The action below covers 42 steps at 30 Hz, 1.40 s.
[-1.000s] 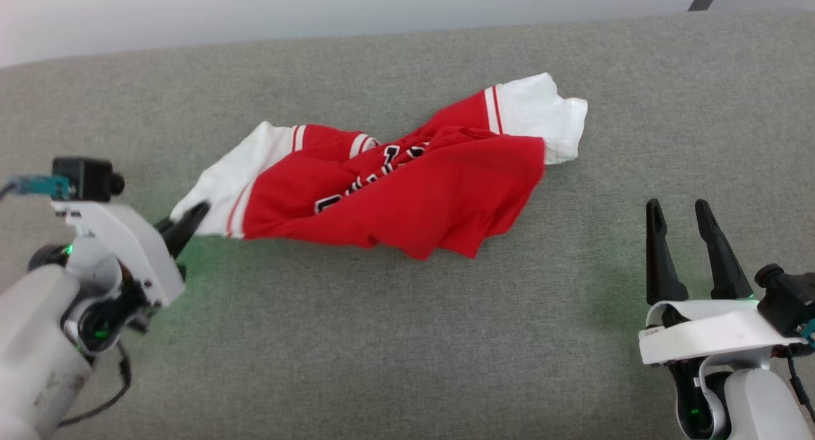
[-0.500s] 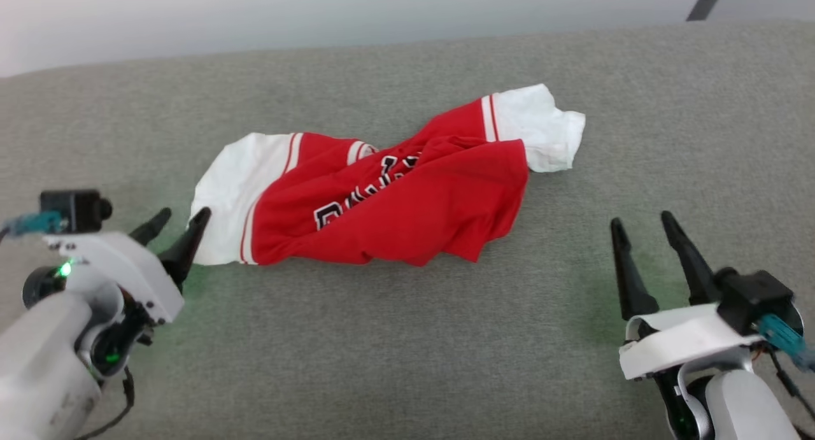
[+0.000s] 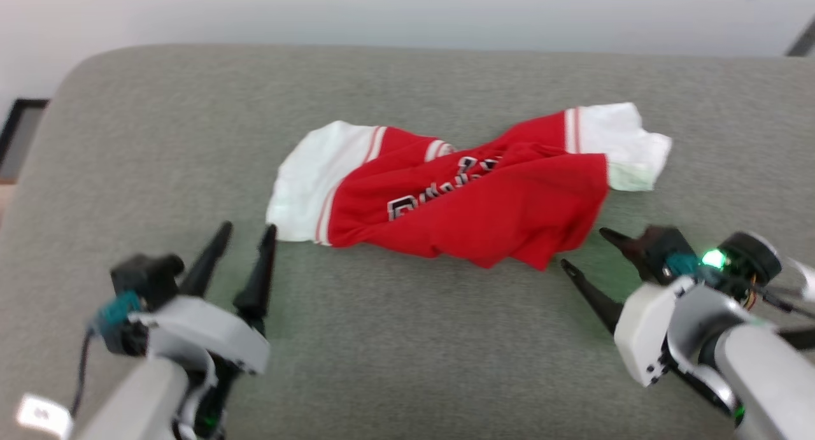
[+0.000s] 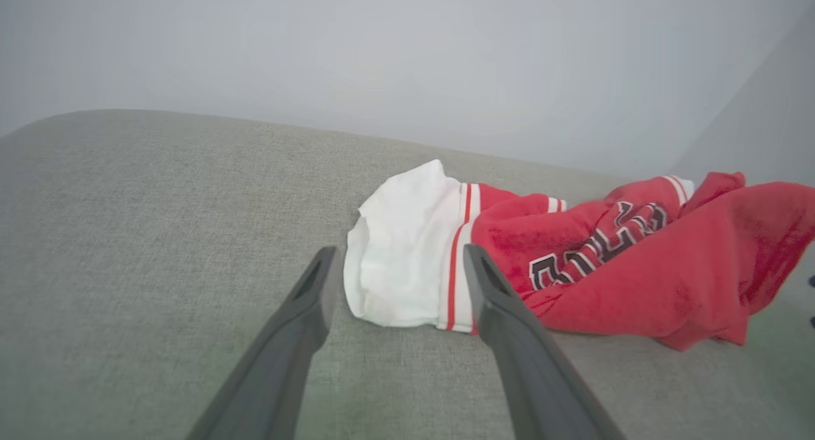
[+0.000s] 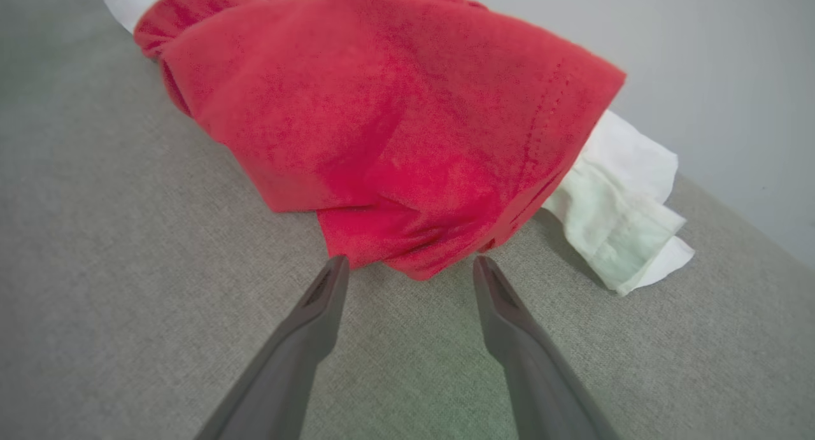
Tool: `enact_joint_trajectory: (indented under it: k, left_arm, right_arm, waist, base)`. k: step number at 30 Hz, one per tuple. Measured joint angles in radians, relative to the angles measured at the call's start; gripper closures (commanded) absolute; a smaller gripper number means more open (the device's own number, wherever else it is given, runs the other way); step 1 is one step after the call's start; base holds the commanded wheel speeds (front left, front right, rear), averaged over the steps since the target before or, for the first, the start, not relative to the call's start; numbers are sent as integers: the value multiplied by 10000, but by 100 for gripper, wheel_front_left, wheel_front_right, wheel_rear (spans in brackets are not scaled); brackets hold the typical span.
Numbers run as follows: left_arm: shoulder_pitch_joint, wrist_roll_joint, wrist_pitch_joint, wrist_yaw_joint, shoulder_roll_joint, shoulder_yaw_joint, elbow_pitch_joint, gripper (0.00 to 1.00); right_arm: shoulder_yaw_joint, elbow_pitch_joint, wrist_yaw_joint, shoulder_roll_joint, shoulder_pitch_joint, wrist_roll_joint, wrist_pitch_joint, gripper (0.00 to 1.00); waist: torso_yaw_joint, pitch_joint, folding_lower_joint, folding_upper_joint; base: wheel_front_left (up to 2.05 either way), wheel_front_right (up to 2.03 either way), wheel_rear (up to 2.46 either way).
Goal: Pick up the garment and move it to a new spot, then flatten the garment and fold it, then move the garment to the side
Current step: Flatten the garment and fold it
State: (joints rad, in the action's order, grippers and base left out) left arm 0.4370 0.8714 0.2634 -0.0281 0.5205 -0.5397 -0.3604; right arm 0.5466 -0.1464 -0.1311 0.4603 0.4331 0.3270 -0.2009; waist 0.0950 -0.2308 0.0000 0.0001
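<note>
The garment is lying crumpled and slack (image 3: 474,203) in the middle, so I need to take hold of it next with my left gripper by the white sleeve edge (image 3: 284,203).
The garment (image 3: 471,191) lies crumpled in the middle of the grey fabric surface (image 3: 407,338), red with white sleeves at both ends and part of its black lettering showing. My left gripper (image 3: 248,228) stands open just short of the left white sleeve (image 4: 401,268), holding nothing. From the right, my right gripper (image 3: 584,248) points at the red lower corner (image 5: 407,249) of the garment (image 5: 395,109), open, with that corner just beyond its fingertips.
The grey surface's rounded far-left corner (image 3: 83,64) drops off toward a dark frame (image 3: 19,128) on the floor. A pale wall (image 3: 407,7) runs behind the far edge.
My left gripper has opened, let go of the white sleeve and drawn back. My right gripper has turned toward the garment's red corner. The head camera has swung, shifting the whole picture.
</note>
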Motion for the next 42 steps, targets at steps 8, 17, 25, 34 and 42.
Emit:
enact_joint_trajectory:
  k: [8, 17, 25, 34, 42]
  left_arm:
    - [-1726, -1735, 8, 293, -1509, 1879, 1195, 0]
    - [-1996, -2663, 8, 966, -2617, 2918, 1198, 0]
    - [-2026, -3068, 8, 1352, -3154, 3638, 1103, 0]
    - [-2434, -3363, 8, 1515, -3271, 4483, 1325, 0]
    - [-2437, -3478, 8, 1530, -3212, 4752, 1565, 0]
  right_arm:
    - [2117, -458, -2, 1003, 1925, 1515, -2412, 0]
    - [4656, -1206, 4, 1620, 3646, 2276, -3438, 5]
    - [6000, -1112, 40, 2015, 4523, 2974, -2840, 100]
    - [6195, 1369, 23, 2803, 3528, 3684, -3384, 100]
    - [5898, 3478, 21, 2949, 2070, 3760, -4516, 100]
  waist:
    - [895, -153, 0, 0]
    - [1615, -567, 0, 0]
    - [1776, -718, 0, 0]
    - [1270, -565, 0, -1]
    - [873, -577, 0, 0]
  base:
    - [0, 0, 0]
    - [0, 0, 0]
    - [0, 0, 0]
    - [0, 0, 0]
    - [0, 0, 0]
